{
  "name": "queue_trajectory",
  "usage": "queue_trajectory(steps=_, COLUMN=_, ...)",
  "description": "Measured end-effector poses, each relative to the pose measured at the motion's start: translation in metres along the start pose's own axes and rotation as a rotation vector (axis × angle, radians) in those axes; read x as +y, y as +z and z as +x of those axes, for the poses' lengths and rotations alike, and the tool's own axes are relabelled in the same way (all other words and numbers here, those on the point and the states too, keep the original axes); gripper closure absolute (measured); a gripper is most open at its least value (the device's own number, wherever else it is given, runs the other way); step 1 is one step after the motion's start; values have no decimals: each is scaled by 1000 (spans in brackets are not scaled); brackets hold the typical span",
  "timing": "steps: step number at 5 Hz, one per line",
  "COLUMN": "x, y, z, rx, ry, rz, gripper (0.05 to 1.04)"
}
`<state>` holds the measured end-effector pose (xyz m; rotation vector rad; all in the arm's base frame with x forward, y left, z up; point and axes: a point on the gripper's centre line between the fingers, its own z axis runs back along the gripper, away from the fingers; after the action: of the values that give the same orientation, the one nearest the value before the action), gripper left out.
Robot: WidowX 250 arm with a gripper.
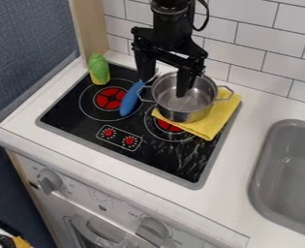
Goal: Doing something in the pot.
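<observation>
My gripper grabs the green and yellow toy corn by its green end next, to put the corn in the pot point(187, 109).
A silver metal pot point(187, 109) with two side handles stands upright, partly on a folded yellow cloth, at the right rear of the stove. My gripper point(163, 87) hangs from the top over the pot's left part, its fingers spread wide. The right finger dips inside the pot's opening; the left one ends by the upper left rim, close to the blue-handled utensil. From here the pot's inside looks bare apart from that finger.
A yellow cloth point(216, 115) lies under the pot's right side. The blue-handled utensil point(129, 100) lies left of the pot, a green-and-yellow toy corn point(99, 70) at the stove's back left. A grey sink point(265, 169) is at right; a tiled wall rises behind.
</observation>
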<state>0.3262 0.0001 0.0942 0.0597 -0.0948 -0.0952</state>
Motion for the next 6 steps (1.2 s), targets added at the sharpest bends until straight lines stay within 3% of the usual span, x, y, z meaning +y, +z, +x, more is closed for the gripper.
queue_trajectory(steps=1, x=-1, y=-9, z=-2, rx=31, ry=1, rz=-5, gripper=84)
queue_trajectory(steps=2, x=46, y=-2, z=15, rx=-12, ry=127, rz=6, gripper=84)
queue_trajectory(steps=4, x=144, y=-14, z=28, rx=-16, ry=320, rz=44, gripper=84)
queue_trajectory(steps=5, x=166, y=-27, z=22, rx=8, ry=368, rz=27, gripper=84)
queue_trajectory(steps=6, x=158, y=-43, z=26, rx=33, ry=345, rz=-16, gripper=84)
